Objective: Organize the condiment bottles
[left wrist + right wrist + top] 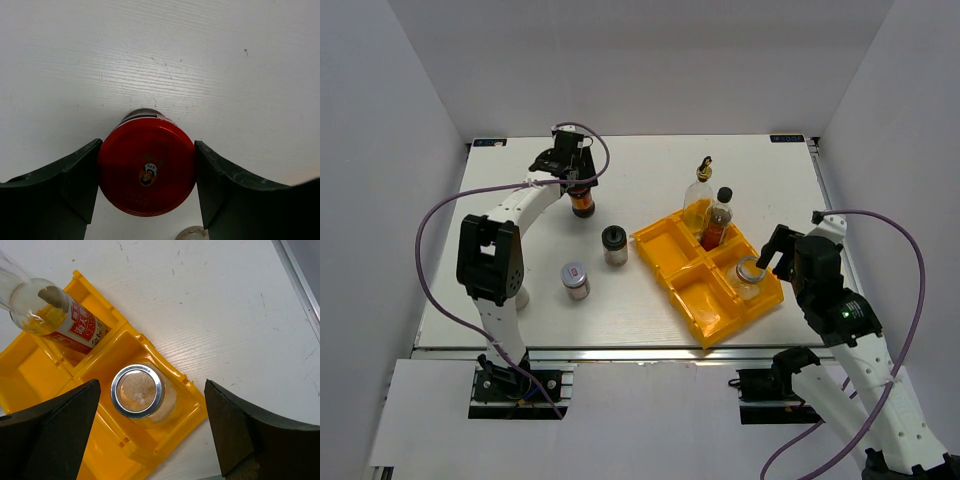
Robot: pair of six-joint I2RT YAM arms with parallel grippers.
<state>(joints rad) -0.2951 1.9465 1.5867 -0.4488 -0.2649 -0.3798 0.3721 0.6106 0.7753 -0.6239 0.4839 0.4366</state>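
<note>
I have both fingers shut on the red lid's sides, so the dark jar (pixel 583 206) would rise off the table with my left gripper if I lifted now.
My left gripper (pixel 578 186) is at the back left of the table. Its jaws press both sides of the red lid of the dark jar (pixel 583 206), which is held up above the table; the wrist view shows the lid (pixel 146 167) from above, between the gripper (pixel 147 145). A black-lidded shaker (pixel 614 243) and a silver-lidded shaker (pixel 575 280) stand on the table. The clear gold-spouted bottle (pixel 699 196) and the brown black-capped bottle (pixel 718 222) stand in the yellow tray's far part. My right gripper (pixel 770 256) is open above a silver-lidded jar (pixel 137 391) in the tray's right compartment.
The yellow four-compartment tray (pixel 692 300) lies angled right of centre; its near and left compartments hold nothing. In the right wrist view its rim (pixel 160 357) sits well away from the table's right edge (pixel 300 285). White walls enclose the table on three sides.
</note>
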